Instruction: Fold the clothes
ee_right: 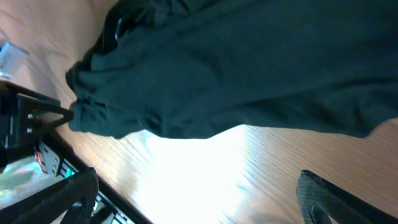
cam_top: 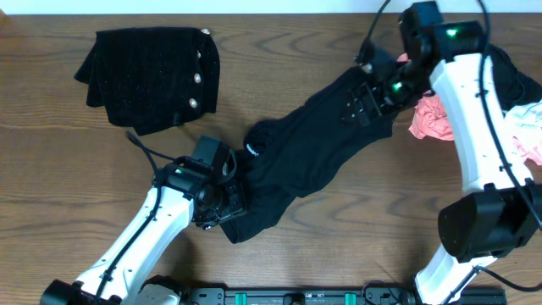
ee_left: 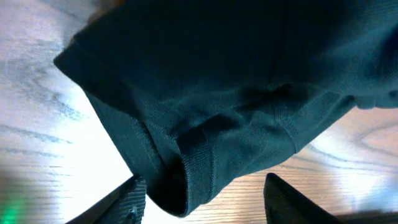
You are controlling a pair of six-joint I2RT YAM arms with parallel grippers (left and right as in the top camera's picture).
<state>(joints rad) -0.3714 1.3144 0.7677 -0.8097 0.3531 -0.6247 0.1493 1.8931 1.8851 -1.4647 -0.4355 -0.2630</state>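
Note:
My left gripper is to take hold of the black shirt [cam_top: 318, 148] by its ribbed sleeve hem [cam_top: 233, 224], so the opposite end stays free for my right gripper to straighten for folding.
A plain black shirt [cam_top: 318, 148] lies stretched on a slant across the table, with a small white logo [cam_top: 251, 151] near its collar. My left gripper [cam_top: 218, 206] sits at the shirt's lower left end. In the left wrist view my left gripper [ee_left: 206, 185] is open, and a ribbed sleeve hem [ee_left: 193, 168] lies loose between the fingers [ee_left: 127, 202]. My right gripper [cam_top: 373, 97] hovers over the shirt's upper right end. In the right wrist view my right gripper [ee_right: 196, 180] is open over bare wood, with the shirt [ee_right: 236, 74] just beyond it.
A folded black garment [cam_top: 152, 76] with white buttons lies at the back left. A pink garment [cam_top: 432, 120] and a pile of white and pink clothes [cam_top: 527, 127] sit at the right edge, behind the right arm.

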